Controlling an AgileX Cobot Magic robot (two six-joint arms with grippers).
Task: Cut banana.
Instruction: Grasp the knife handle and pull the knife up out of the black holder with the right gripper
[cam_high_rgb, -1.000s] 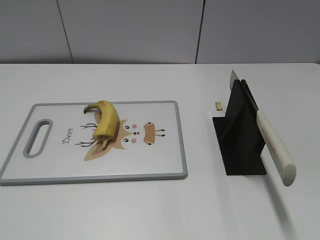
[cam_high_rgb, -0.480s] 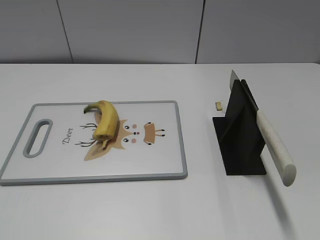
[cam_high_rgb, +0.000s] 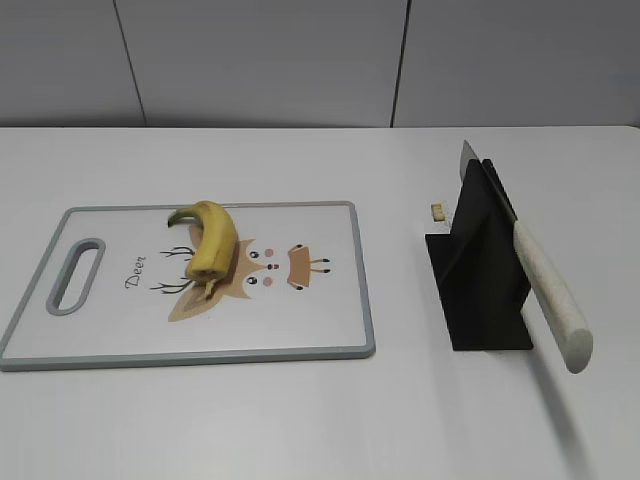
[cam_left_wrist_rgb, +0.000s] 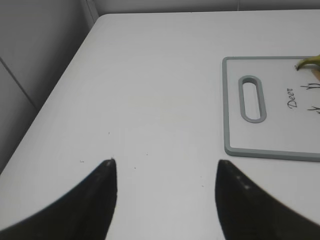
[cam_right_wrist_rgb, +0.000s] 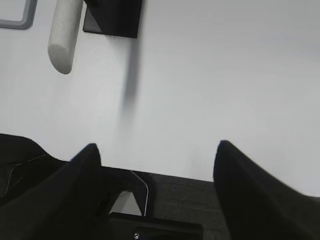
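Next, my right gripper takes the knife by its cream handle (cam_high_rgb: 548, 292) to cut the banana (cam_high_rgb: 210, 244).
The yellow banana (cam_high_rgb: 210, 244) lies on the white cutting board (cam_high_rgb: 300, 310) with a deer drawing, left of centre in the exterior view. Only its stem tip (cam_left_wrist_rgb: 308, 62) shows in the left wrist view, at the right edge. A knife with a cream handle (cam_high_rgb: 548, 292) leans in a black stand (cam_high_rgb: 480, 270) on the right; its handle end (cam_right_wrist_rgb: 64, 35) shows in the right wrist view. My left gripper (cam_left_wrist_rgb: 165, 165) is open and empty over bare table left of the board. My right gripper (cam_right_wrist_rgb: 156, 147) is open and empty near the table's front edge. Neither gripper shows in the exterior view.
The board's grey-rimmed handle slot (cam_left_wrist_rgb: 252, 98) faces my left gripper. A small pale scrap (cam_high_rgb: 436, 211) lies on the table behind the stand. The table's left edge (cam_left_wrist_rgb: 55, 85) runs close to my left gripper. Dark robot base parts (cam_right_wrist_rgb: 150, 205) lie below my right gripper.
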